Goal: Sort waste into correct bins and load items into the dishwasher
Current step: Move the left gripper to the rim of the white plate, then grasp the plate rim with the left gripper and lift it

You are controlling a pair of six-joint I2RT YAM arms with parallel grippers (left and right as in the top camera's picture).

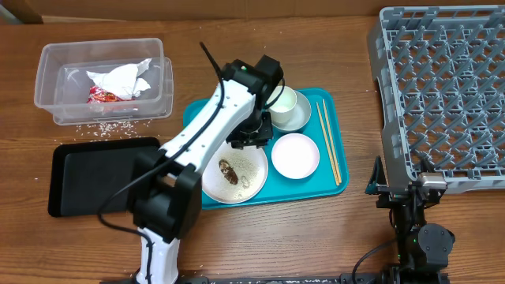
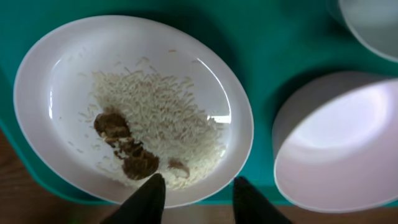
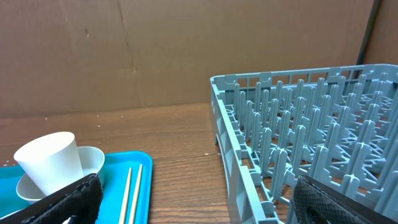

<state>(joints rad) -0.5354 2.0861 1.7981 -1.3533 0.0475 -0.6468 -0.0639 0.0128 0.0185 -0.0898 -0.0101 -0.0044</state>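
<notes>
My left gripper grabs the plate's rim beside the small white bowl next, to tip waste into the black tray [image 1: 99, 175].
The round white plate [image 1: 237, 175] with rice and a brown lump [image 2: 134, 158] lies on the teal tray [image 1: 331, 126]. My left gripper [image 2: 198, 194] is open just above the plate's rim, nothing between its fingers. The small white bowl [image 1: 295, 155], the white cup in the grey-green bowl [image 1: 286, 106] and the chopsticks [image 1: 329, 142] are on the tray. The clear tub [image 1: 102, 79] holds white napkins and a red wrapper [image 1: 101, 95]. The black tray [image 1: 99, 175] lies left. The grey dish rack [image 1: 442, 87] is at the right. My right gripper [image 3: 196, 199] is open near the table's front edge.
Loose rice grains [image 1: 102, 126] lie on the table between the clear tub and the black tray. In the right wrist view the rack's edge [image 3: 242, 149] stands close on the right, with the cup [image 3: 50, 163] and chopsticks [image 3: 132, 190] on the left.
</notes>
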